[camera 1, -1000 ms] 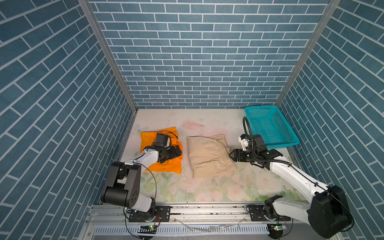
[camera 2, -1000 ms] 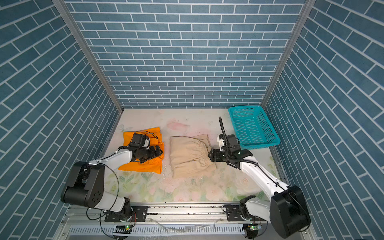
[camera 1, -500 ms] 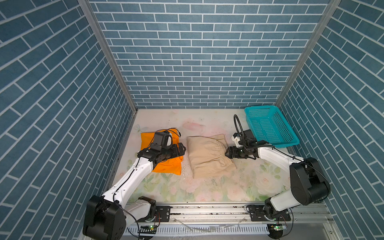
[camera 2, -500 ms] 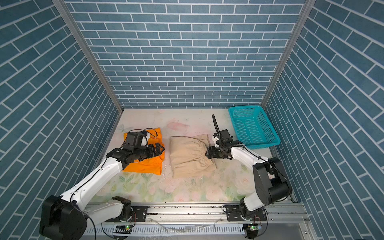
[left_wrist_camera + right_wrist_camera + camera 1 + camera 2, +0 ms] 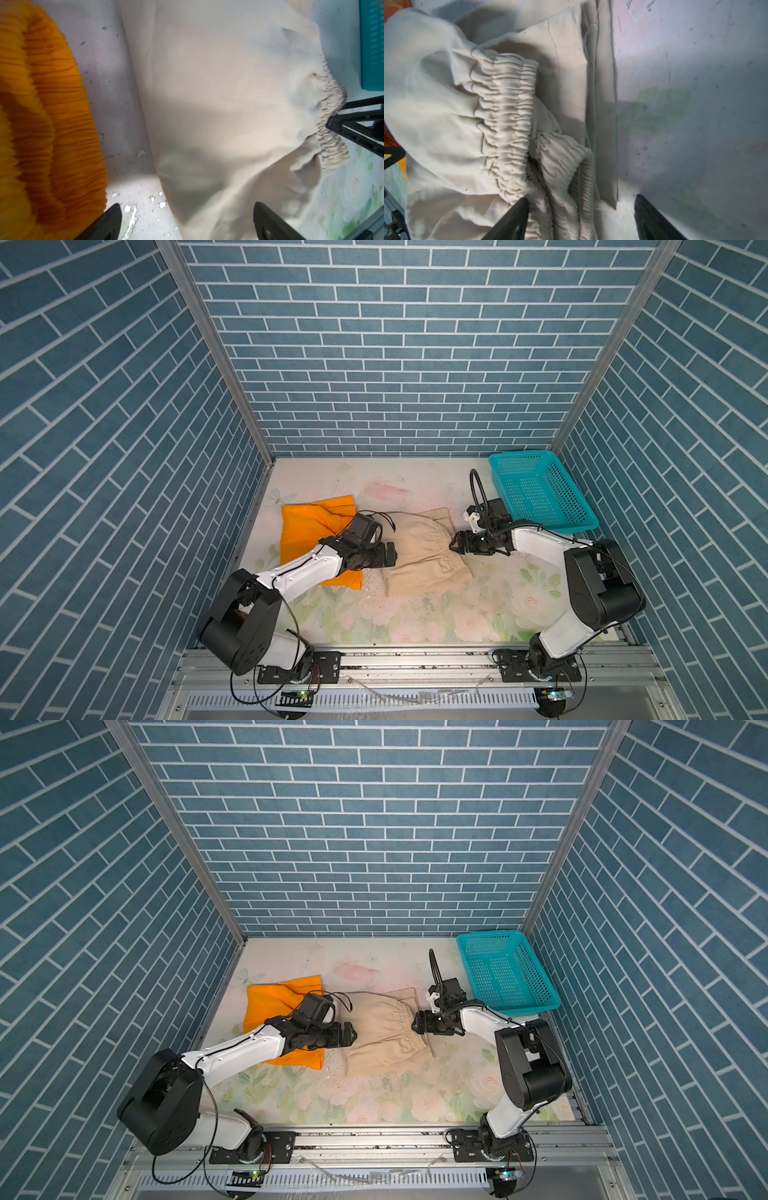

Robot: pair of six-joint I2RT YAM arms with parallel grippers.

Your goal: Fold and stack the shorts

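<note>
The folded beige shorts need to be stacked on the orange shorts [image 5: 309, 531], so I will next grab them by their bunched waistband [image 5: 446, 536] with my right gripper, opposite my left gripper.
The beige shorts [image 5: 419, 556] [image 5: 382, 1036] lie folded mid-table, gathered waistband toward the right. The orange shorts [image 5: 309, 531] [image 5: 274, 1006] lie folded just to their left, partly under my left arm. My left gripper [image 5: 388, 558] [image 5: 349, 1036] is open at the beige shorts' left edge. In the left wrist view its jaws [image 5: 187, 216] straddle that edge, with the orange shorts [image 5: 52, 124] alongside. My right gripper [image 5: 455, 545] [image 5: 417, 1027] is open at the waistband. In the right wrist view it [image 5: 581, 207] spans the bunched waistband [image 5: 508, 104] without pinching it.
A teal perforated basket [image 5: 540, 493] [image 5: 505, 973] stands at the back right, just behind my right wrist. Blue brick walls close in the back and both sides. The floral tabletop [image 5: 415, 614] stretches in front of the shorts to the rail.
My left gripper has moved right, from above the orange shorts to the beige shorts' left edge. My right gripper has moved down to the waistband, still open.
</note>
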